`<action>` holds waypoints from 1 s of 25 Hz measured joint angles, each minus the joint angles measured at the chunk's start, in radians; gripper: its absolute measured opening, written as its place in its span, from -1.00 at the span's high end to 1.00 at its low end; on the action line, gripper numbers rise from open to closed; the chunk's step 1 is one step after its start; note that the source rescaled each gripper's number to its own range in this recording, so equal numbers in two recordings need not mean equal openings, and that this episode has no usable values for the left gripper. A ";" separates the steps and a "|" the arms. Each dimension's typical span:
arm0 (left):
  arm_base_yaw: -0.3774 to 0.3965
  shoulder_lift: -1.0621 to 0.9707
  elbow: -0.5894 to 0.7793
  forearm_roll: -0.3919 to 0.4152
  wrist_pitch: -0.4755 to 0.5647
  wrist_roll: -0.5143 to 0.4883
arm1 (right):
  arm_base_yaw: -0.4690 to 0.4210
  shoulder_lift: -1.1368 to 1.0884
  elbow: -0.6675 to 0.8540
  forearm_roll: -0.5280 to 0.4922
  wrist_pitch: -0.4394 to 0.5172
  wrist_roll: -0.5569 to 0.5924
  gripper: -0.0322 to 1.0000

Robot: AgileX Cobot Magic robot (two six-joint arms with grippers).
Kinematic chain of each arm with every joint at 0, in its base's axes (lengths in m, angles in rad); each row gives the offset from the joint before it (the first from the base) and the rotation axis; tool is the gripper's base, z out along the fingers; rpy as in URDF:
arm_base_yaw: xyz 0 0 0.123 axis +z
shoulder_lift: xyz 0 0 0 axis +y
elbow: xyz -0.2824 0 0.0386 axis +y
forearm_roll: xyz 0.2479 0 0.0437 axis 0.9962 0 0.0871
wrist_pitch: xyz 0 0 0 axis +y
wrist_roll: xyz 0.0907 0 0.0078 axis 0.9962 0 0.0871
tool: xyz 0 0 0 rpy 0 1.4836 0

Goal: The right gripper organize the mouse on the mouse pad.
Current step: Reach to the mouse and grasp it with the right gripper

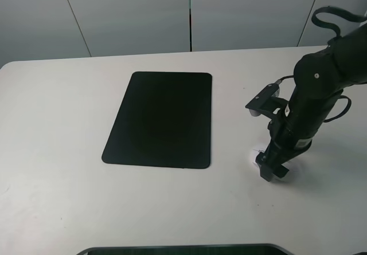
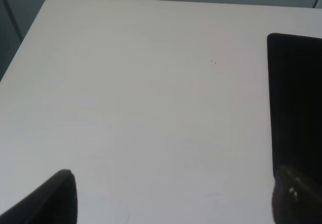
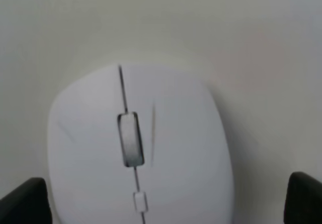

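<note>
My right gripper closes on the mouse now, since both fingers reach down nearly to the table on either side of the mouse's white body (image 3: 171,194).
The white mouse (image 3: 166,148) with its grey scroll wheel fills the right wrist view. It lies on the bare table to the right of the black mouse pad (image 1: 160,120), not on it. My right gripper (image 1: 272,168) points down over the mouse and hides most of it in the exterior high view, where only white slivers (image 1: 255,154) show. The right gripper (image 3: 163,204) stands open, its black fingertips (image 3: 25,201) on either side of the mouse, with a gap on one side. My left gripper (image 2: 173,204) is open over bare table, with the pad's edge (image 2: 297,98) beside it.
The white table (image 1: 57,152) ends at a rounded far-left corner (image 2: 50,2), with grey wall panels behind. A dark curved edge (image 1: 183,249) shows at the near side of the table. Black cables (image 1: 332,20) loop above the right arm.
</note>
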 joint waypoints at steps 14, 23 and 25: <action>0.000 0.000 0.000 0.000 0.000 0.001 | 0.000 0.000 0.000 0.000 -0.004 0.000 0.94; 0.000 0.000 0.000 0.000 0.000 0.001 | 0.000 0.000 0.000 0.000 -0.004 -0.006 0.94; 0.000 0.000 0.000 0.000 0.000 0.001 | 0.000 0.000 0.000 0.000 -0.004 -0.006 0.94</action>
